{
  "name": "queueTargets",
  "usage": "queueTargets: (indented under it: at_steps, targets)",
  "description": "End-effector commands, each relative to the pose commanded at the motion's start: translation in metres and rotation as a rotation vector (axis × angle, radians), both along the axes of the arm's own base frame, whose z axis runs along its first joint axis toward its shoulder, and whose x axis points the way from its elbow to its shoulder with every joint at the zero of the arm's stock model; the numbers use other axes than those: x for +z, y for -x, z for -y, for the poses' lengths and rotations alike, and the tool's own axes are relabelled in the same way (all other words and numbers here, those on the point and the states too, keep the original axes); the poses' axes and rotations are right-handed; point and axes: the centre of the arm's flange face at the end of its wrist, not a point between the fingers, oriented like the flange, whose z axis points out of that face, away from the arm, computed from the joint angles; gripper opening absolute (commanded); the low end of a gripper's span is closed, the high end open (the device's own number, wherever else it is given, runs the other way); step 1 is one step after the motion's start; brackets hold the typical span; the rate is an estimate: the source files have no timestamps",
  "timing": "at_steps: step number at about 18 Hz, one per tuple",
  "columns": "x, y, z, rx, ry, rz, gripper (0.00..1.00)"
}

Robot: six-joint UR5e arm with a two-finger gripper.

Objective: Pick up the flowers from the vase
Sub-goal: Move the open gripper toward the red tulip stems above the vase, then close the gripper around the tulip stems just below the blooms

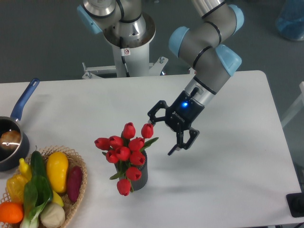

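Observation:
I need to lift the flowers out of the vase next, so my gripper needs to grab the flowers (124,149) by their stems, just below the red blooms.
The flowers (124,149), a bunch of red tulip buds with green stems and leaves, stand in the vase (141,174), a small dark grey ribbed cylinder near the table's middle front. One bud droops down in front of the vase. My gripper (162,134) hangs open just to the right of the bunch, tilted toward it. Its upper finger sits close beside the rightmost bud, and nothing lies between the fingers.
A wicker basket (79,169) full of colourful vegetables sits at the front left. A dark saucepan with a blue handle (24,99) is at the left edge. The robot's base (127,35) stands behind the table.

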Motion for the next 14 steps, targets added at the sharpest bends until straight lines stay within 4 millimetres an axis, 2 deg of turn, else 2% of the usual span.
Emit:
queueTargets:
  at_steps: [3, 6, 9, 10, 12, 14]
  targets:
    - [0.002, -0.01, -0.012, -0.02, -0.062, 0.044, 1.0]
    - [-0.008, -0.009, -0.022, -0.033, -0.118, 0.096, 1.0]
    - [-0.006, -0.012, -0.028, -0.046, -0.123, 0.09, 0.99]
    - [-0.008, -0.011, -0.028, -0.046, -0.121, 0.093, 0.88]
    - [-0.009, -0.009, -0.029, -0.046, -0.123, 0.09, 0.59]
    - [-0.009, -0.008, -0.029, -0.045, -0.123, 0.089, 0.33]
